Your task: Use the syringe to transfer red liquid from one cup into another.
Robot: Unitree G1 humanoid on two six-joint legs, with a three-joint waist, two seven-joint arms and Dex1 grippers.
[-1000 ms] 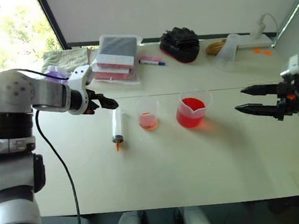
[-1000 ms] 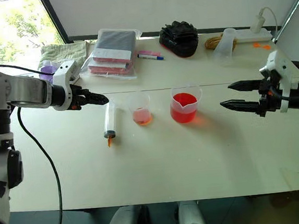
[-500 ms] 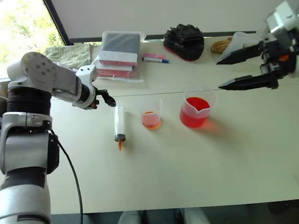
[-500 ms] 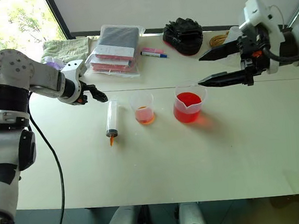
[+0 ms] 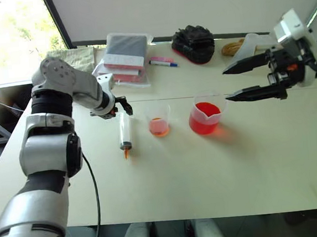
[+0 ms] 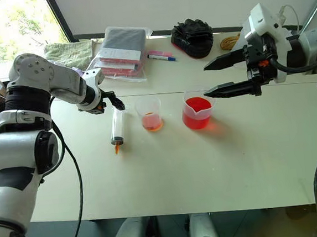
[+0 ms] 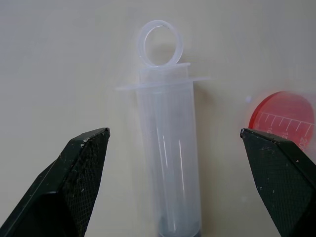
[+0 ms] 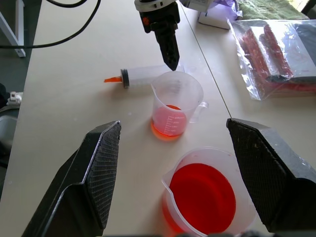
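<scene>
The syringe body (image 5: 124,131) is below my fingers, and they would miss it if they closed now. My left gripper should go down first and then close on the syringe body.
The syringe (image 5: 125,133) lies flat on the table, orange tip toward me, its ring end pointing away. My left gripper (image 5: 125,106) hangs open just above that ring end, and in the left wrist view its black fingers (image 7: 84,168) stand either side of the barrel (image 7: 170,163) without touching. To the right of the syringe stands the smaller cup (image 5: 159,121) with a thin pink-orange layer. Further right, the spouted beaker (image 5: 205,117) holds the red liquid (image 8: 202,197). My right gripper (image 5: 225,85) is open in the air, up and to the right of the beaker, pointing left.
Along the table's far edge lie a green cloth (image 5: 72,56), a plastic bag of books (image 5: 124,57), a pink-and-blue marker pen (image 5: 162,64), a black bundle (image 5: 193,38), a coil of rope (image 5: 230,49) and a clear cup (image 5: 246,44). A black cable hangs off my left arm.
My right gripper has risen off table level and swung left toward the beaker. My left gripper has tipped downward and edged closer to the syringe's ring end. The cups and syringe have stayed put.
</scene>
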